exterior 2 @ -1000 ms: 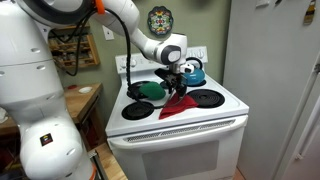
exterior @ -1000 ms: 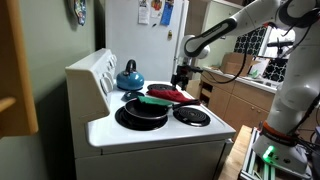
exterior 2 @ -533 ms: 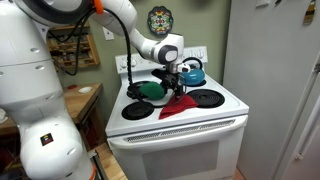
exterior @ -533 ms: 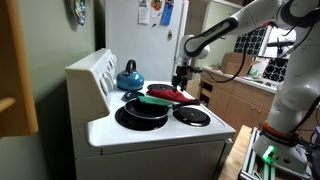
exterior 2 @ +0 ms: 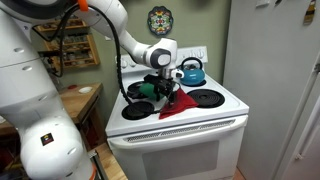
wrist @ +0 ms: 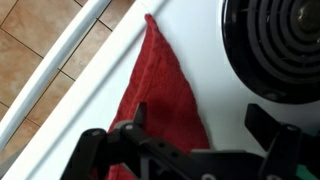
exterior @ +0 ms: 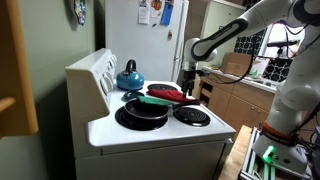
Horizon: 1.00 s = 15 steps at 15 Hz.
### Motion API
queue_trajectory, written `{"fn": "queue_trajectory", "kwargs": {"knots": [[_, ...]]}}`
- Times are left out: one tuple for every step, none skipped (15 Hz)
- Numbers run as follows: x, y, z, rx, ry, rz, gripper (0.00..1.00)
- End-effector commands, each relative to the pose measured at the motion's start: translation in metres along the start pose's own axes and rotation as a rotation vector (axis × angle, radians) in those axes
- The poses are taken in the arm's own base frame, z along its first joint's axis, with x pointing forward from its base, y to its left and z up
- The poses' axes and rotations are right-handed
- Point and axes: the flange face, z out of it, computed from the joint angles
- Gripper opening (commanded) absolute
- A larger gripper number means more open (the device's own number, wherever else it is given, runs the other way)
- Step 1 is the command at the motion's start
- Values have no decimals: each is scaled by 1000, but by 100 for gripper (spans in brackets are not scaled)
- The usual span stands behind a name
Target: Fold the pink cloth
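Note:
I will next grab the pointed tip of the red cloth near the stove's front edge with my gripper, to fold that tip back over the rest of the cloth.
The red cloth (wrist: pixel 160 85) lies on the white stove top (wrist: pixel 215 75) as a red triangle, its tip pointing at the front edge. It shows in both exterior views (exterior: pixel 172 95) (exterior 2: pixel 177 104), between the burners. My gripper (wrist: pixel 200 125) hangs just above the cloth, open and empty. One finger is over the fabric and the other over bare stove top near a burner. In the exterior views the gripper (exterior: pixel 187 86) (exterior 2: pixel 164 90) sits over the cloth's front part, beside the pan.
A black frying pan (exterior: pixel 141 112) (exterior 2: pixel 133 92) with a flat green piece (exterior: pixel 155 100) stands next to the cloth. A blue kettle (exterior: pixel 129 76) (exterior 2: pixel 192 72) sits at the back. A black coil burner (wrist: pixel 285 40) and the oven door handle (wrist: pixel 60 60) are close by.
The gripper has shifted sideways toward the pan and come down a little over the cloth. The cloth has not moved.

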Motion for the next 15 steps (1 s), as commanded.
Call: {"fn": "queue_trajectory", "kwargs": {"knots": [[-28,6,5,-22,-1,-20,100],[-32,7,6,-18,-5,-19,95],[-36,8,7,-23,-8,-17,91],[-40,9,7,-25,-10,-14,81],[-44,11,8,-29,-12,-13,70],[-47,13,10,-25,-17,-12,64],[-49,15,11,-20,-22,-10,53],[-52,17,13,-20,-27,-9,46],[-53,19,14,-20,-31,-12,39],[-54,22,17,-23,-37,-18,31],[-55,23,19,-28,-42,-24,23],[-54,24,22,-32,-44,-30,65],[-55,26,24,-34,-53,-35,61],[-55,26,26,-35,-58,-40,61],[-55,27,27,-38,-61,-44,66]]}}
